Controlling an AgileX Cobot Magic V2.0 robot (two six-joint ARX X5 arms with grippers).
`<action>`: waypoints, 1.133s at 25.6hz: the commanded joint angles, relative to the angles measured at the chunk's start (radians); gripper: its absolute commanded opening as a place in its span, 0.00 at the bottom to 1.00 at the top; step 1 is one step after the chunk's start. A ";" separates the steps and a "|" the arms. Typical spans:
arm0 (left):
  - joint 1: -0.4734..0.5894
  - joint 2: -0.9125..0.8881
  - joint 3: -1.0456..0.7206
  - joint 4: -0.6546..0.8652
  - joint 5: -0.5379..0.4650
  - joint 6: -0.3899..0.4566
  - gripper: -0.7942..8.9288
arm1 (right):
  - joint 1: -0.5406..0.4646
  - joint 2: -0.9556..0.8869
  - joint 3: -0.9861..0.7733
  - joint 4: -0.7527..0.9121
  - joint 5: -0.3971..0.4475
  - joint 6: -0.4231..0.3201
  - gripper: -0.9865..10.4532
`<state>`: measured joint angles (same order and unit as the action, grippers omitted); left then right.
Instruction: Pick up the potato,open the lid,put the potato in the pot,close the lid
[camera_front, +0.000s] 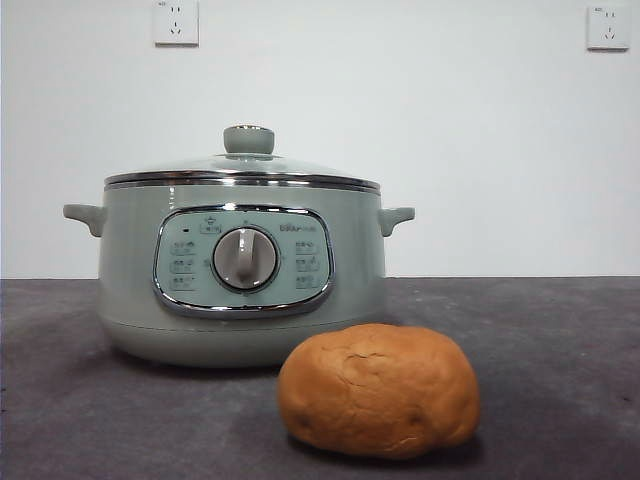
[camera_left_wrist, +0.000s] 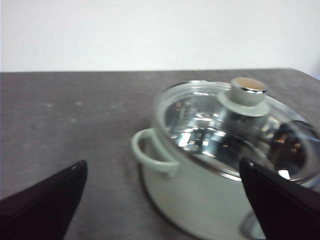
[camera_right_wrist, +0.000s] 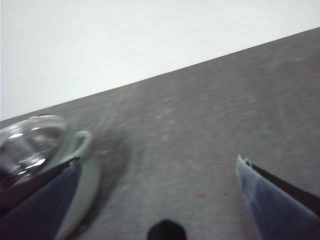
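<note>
The lid's glass dome spreads far wider than my open fingers, so my left gripper will next grab the lid by its narrow green knob (camera_front: 249, 140) (camera_left_wrist: 248, 93) to open the lid.
The pot (camera_front: 240, 330) stands on the grey table, left of centre, with its dial facing the front view. The lid (camera_front: 240, 170) sits shut on the pot, its green knob (camera_front: 249, 140) on top. The potato (camera_front: 378, 390) lies on the table in front of the pot, a little to its right. No arm shows in the front view. My left gripper (camera_left_wrist: 160, 200) is open and empty, above and beside the pot (camera_left_wrist: 200, 200) and its lid (camera_left_wrist: 225, 130). My right gripper (camera_right_wrist: 160, 195) is open and empty over bare table beside the pot's handle (camera_right_wrist: 80, 142). The potato is out of both wrist views.
The grey table (camera_front: 560, 350) ends at a white wall with two sockets (camera_front: 176, 22) (camera_front: 608, 27). The table's far edge shows in the left wrist view (camera_left_wrist: 75, 72).
</note>
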<state>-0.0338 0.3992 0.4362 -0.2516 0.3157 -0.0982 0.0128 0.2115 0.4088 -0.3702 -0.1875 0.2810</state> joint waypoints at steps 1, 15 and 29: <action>0.002 0.060 0.064 -0.031 0.045 -0.004 0.61 | 0.000 0.075 0.072 -0.029 -0.087 -0.003 0.67; 0.002 0.338 0.445 -0.417 0.428 0.003 0.61 | 0.001 0.524 0.495 -0.555 -0.383 -0.348 0.66; 0.002 0.419 0.501 -0.670 0.470 0.180 0.61 | 0.441 0.908 0.585 -0.583 -0.282 -0.398 0.66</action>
<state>-0.0338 0.8188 0.9356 -0.9211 0.7780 0.0547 0.4419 1.1152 0.9916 -0.9573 -0.4713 -0.1051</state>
